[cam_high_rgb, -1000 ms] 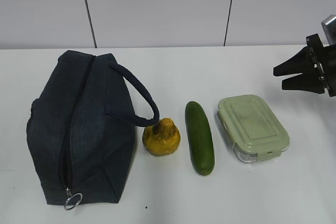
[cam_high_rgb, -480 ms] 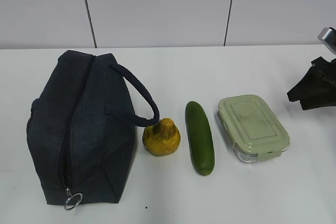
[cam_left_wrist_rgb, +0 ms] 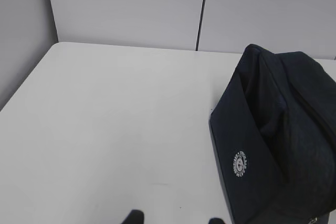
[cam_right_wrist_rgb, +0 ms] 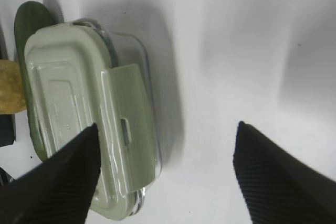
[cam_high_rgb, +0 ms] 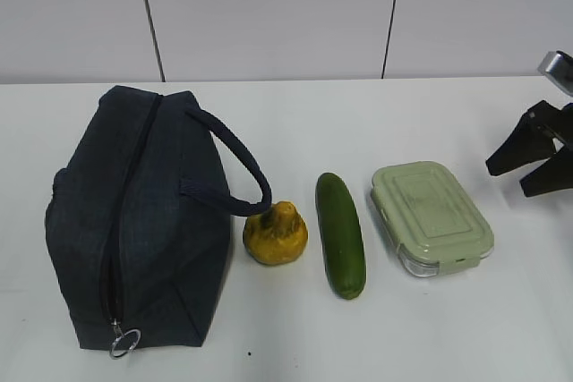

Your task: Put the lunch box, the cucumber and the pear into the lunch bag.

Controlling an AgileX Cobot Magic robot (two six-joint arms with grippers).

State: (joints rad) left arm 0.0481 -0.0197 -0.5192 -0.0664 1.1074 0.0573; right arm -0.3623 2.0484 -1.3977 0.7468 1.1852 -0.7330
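The lunch box is wide across its lid [cam_high_rgb: 428,207] but shallow at its edge, so my right gripper will next pinch it by its clasp side [cam_high_rgb: 474,209].
The dark navy lunch bag [cam_high_rgb: 134,216] lies unzipped on the left of the white table, its flaps together and its ring pull [cam_high_rgb: 124,341] at the near end. It also shows in the left wrist view [cam_left_wrist_rgb: 278,135]. The yellow pear [cam_high_rgb: 276,233], the cucumber [cam_high_rgb: 341,233] and the sage-lidded lunch box [cam_high_rgb: 431,216] lie in a row to its right. My right gripper [cam_high_rgb: 524,170] is open and empty, hovering right of the lunch box [cam_right_wrist_rgb: 89,129]. My left gripper [cam_left_wrist_rgb: 173,219] is open over bare table left of the bag; it is out of the exterior view.
A grey panelled wall [cam_high_rgb: 286,15] runs behind the table. The bag's loop handle [cam_high_rgb: 242,172] arches toward the pear. Bare table [cam_high_rgb: 295,123] lies behind the row of objects.
My right gripper has drawn back to the right and lower, and its jaws have spread wide. The bag, pear, cucumber and lunch box have not moved.
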